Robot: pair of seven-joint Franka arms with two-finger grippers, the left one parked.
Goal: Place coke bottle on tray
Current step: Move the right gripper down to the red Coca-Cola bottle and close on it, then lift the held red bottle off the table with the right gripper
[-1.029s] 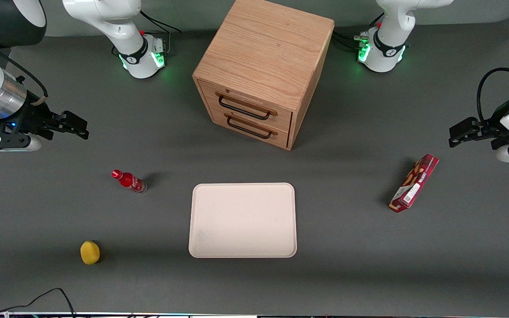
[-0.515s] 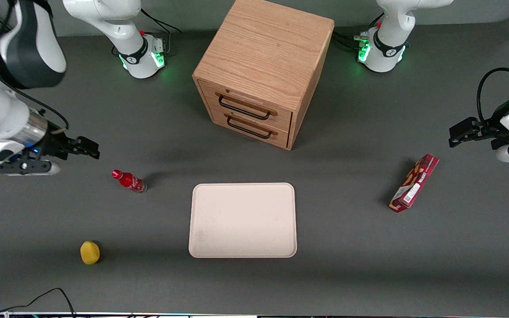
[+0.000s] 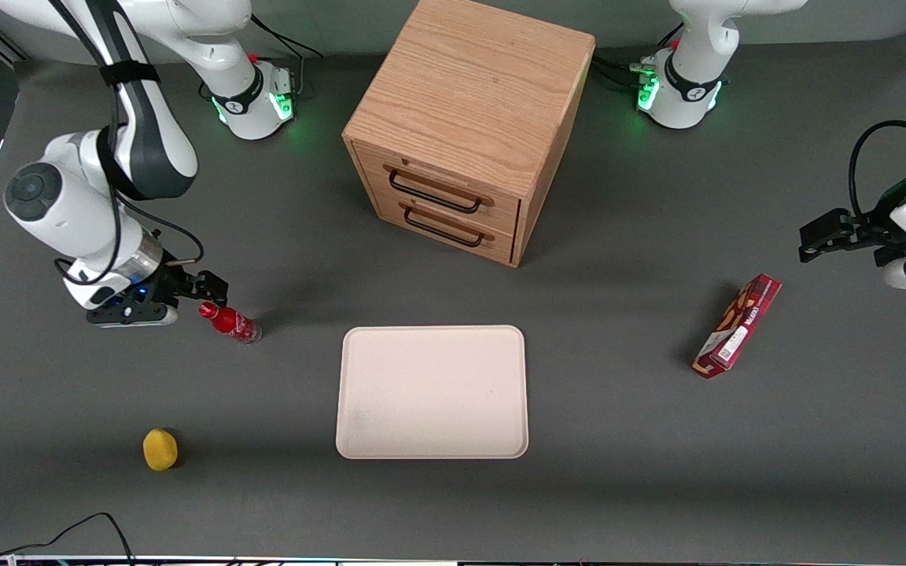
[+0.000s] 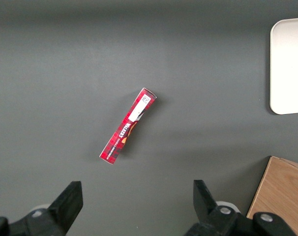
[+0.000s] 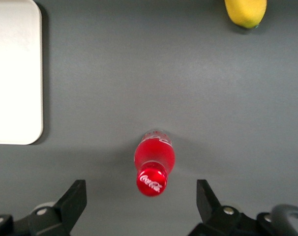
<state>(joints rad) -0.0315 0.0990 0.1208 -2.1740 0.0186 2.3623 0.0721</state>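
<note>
The small coke bottle needs to go on the cream tray (image 3: 432, 391), so my right gripper should grab the bottle by its red cap (image 3: 208, 310) next.
The coke bottle (image 3: 230, 322), small and red with a red cap, stands upright on the grey table beside the tray, toward the working arm's end. The cream tray (image 3: 432, 391) lies flat and bare near the table's middle. My right gripper (image 3: 215, 291) hovers just above the bottle's cap, close to it, fingers open and holding nothing. In the right wrist view the bottle (image 5: 154, 158) sits between the two spread fingers, the gripper (image 5: 140, 204) slightly off its cap, and the tray's corner (image 5: 16, 73) shows.
A wooden drawer cabinet (image 3: 465, 134) stands farther from the front camera than the tray. A yellow lemon (image 3: 160, 449) lies nearer the camera than the bottle. A red snack box (image 3: 737, 325) lies toward the parked arm's end.
My right gripper has come in from the table's edge toward the bottle and now hovers by its cap. The bottle and tray have not moved.
</note>
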